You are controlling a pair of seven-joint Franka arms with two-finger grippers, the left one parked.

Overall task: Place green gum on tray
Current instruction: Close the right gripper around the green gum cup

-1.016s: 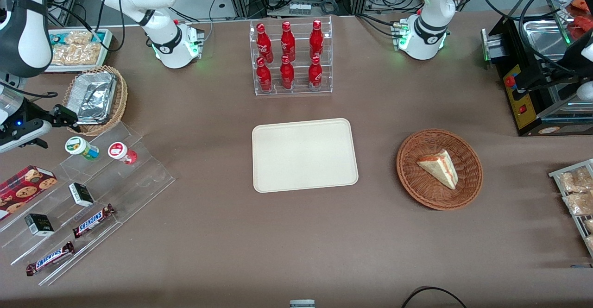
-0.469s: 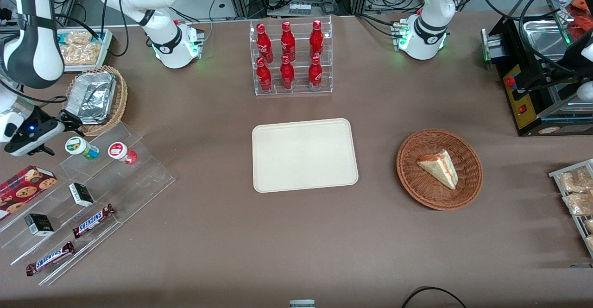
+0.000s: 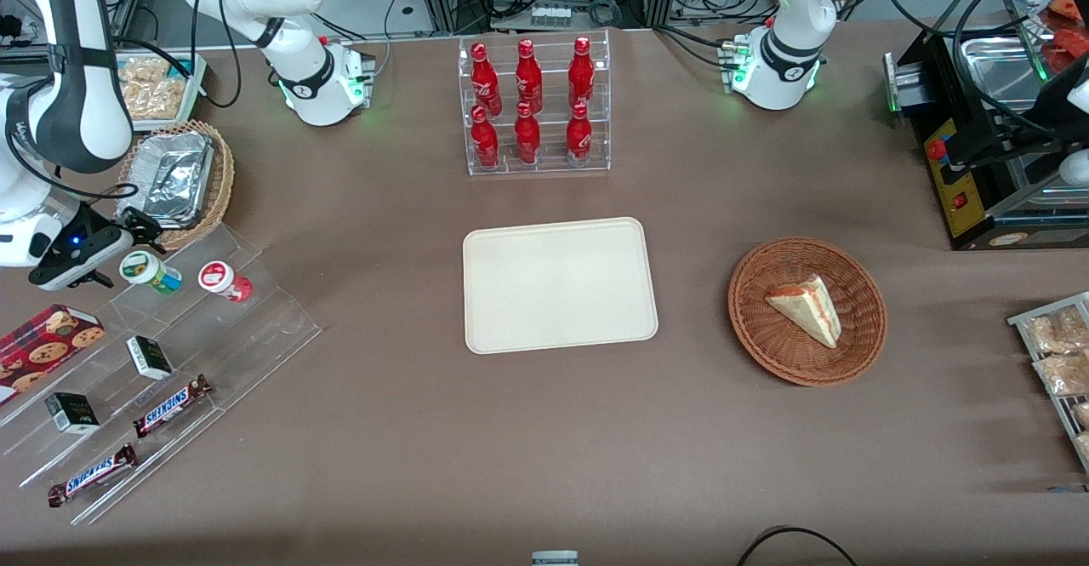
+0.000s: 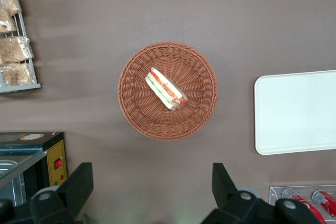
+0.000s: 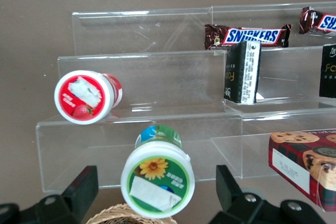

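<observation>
My gripper pinches the green gum by its white lid (image 3: 133,266) next, then sets the gum onto the cream tray (image 3: 560,285).
The green gum (image 3: 146,270) lies tilted on the top step of a clear acrylic display stand (image 3: 255,328) toward the working arm's end of the table, its white lid with the green label facing my gripper. In the right wrist view the green gum (image 5: 157,178) sits between the two spread fingers, which do not touch it. My gripper (image 3: 141,231) is open, hovering just above the gum and slightly farther from the front camera. The cream tray (image 3: 560,285) lies bare at the table's middle and also shows in the left wrist view as the tray (image 4: 296,111).
A red-labelled canister (image 3: 223,280) lies beside the gum, one step lower. Snickers bars (image 3: 170,406) and small black boxes (image 3: 149,357) occupy the lower steps, and a cookie box (image 3: 47,340) sits on the top step with the gum. A wicker basket with a foil tray (image 3: 174,179) is beside the gripper. A cola bottle rack (image 3: 534,106) and a sandwich basket (image 3: 806,311) stand elsewhere.
The right arm has swung in over the display stand, bringing the open gripper closer to the green gum. The gum and the other objects have not moved.
</observation>
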